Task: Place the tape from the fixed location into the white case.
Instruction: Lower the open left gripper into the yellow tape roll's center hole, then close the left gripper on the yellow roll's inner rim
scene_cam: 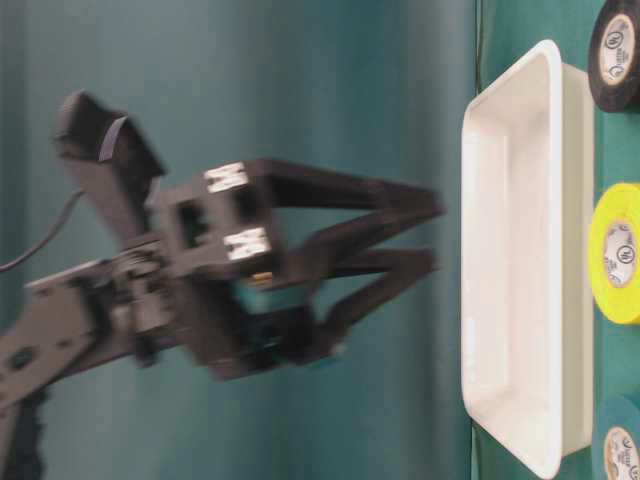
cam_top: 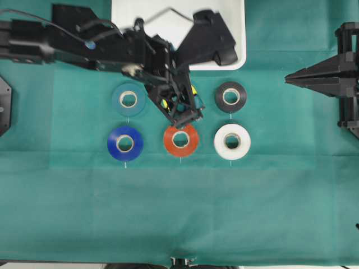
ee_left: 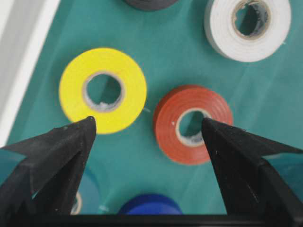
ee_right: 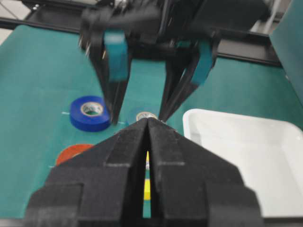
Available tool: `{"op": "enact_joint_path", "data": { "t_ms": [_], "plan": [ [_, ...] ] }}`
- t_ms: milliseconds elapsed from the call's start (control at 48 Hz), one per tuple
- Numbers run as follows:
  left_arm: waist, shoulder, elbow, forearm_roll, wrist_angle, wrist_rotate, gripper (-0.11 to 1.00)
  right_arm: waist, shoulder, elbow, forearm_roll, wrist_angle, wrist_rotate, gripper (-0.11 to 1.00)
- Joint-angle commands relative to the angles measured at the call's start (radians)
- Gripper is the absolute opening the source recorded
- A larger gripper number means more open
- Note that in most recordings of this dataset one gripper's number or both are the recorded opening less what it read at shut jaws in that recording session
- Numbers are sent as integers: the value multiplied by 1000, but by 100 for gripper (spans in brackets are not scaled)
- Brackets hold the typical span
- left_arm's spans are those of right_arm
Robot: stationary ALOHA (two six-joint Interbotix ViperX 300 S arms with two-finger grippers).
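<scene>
My left gripper reaches the yellow tape and pinches its ring side [ee_left: 132,101] next. The tape is wide across, but its open hole [ee_left: 103,91] leaves a narrow piece of tape.
The yellow tape [ee_left: 102,90] lies flat on the green cloth, next to the white case [ee_left: 19,47]. In the overhead view only slivers of the tape [cam_top: 193,89] show under my left arm. My left gripper [ee_left: 147,122] is open and empty, hovering above the cloth; one fingertip is over the yellow roll's near edge, the other over the orange-red roll [ee_left: 193,124]. It is blurred in the table-level view [scene_cam: 435,232]. The white case [cam_top: 129,22] sits at the back, partly covered by the arm. My right gripper [cam_top: 289,79] is shut and empty at the right edge.
Other rolls lie around the yellow one: teal [cam_top: 128,99], black [cam_top: 230,96], blue [cam_top: 125,143], orange-red [cam_top: 180,139] and white [cam_top: 232,141]. The case [scene_cam: 545,100] holds nothing visible.
</scene>
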Motion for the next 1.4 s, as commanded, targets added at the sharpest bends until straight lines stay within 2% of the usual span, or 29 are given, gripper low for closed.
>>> {"op": "enact_joint_path", "data": {
  "t_ms": [0, 771, 1375],
  "plan": [
    [-3, 0, 3, 3, -38, 0, 100, 0, 8, -26, 2, -3, 2, 0],
    [12, 89, 86, 2, -187, 0, 100, 0, 17, -25, 2, -3, 2, 0],
    [14, 183, 83, 0, -204, -21, 100, 0, 34, -20, 2, -3, 2, 0]
  ]
}}
